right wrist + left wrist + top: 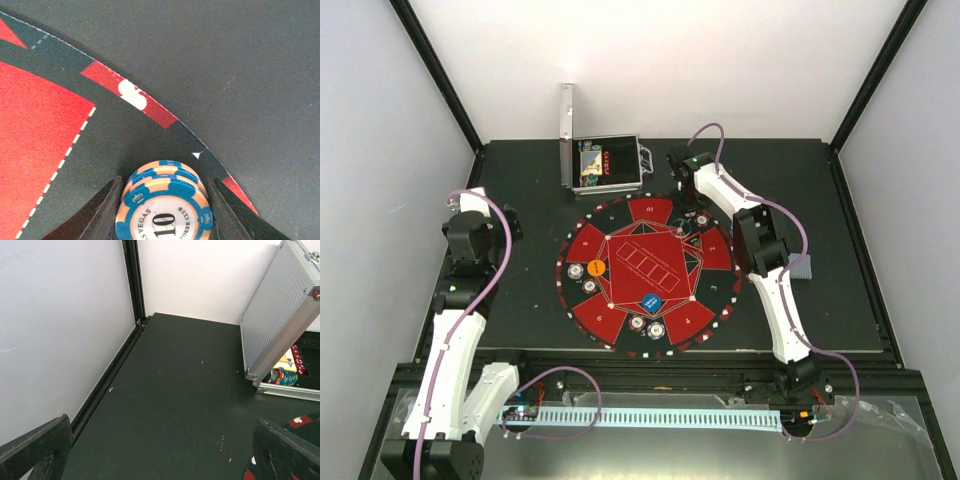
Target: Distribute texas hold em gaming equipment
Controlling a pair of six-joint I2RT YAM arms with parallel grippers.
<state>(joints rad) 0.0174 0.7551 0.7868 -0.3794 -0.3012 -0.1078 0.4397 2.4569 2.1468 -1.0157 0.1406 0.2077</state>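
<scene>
My right gripper should release the stack of chips now: it is level and low, and would land on the mat's flat black part, inside the mat's rim.
My right gripper [165,181] is shut on a small stack of blue-and-peach poker chips [165,212] marked 10, low over the black band near the rim of the round red-and-black mat [45,125]. From above, that gripper [698,220] is at the mat's upper right sector. More chips [577,271] lie on the mat [620,245] at the left and at the bottom [646,326], with an orange disc [597,267] and a blue disc [653,303]. My left gripper [161,422] stands open over bare table at the far left [480,205].
The open silver case [605,165] stands behind the mat; its raised lid [280,305] and the chips inside [282,376] show in the left wrist view. A grey-blue card stack [801,267] lies to the right of the right arm. White walls enclose the table.
</scene>
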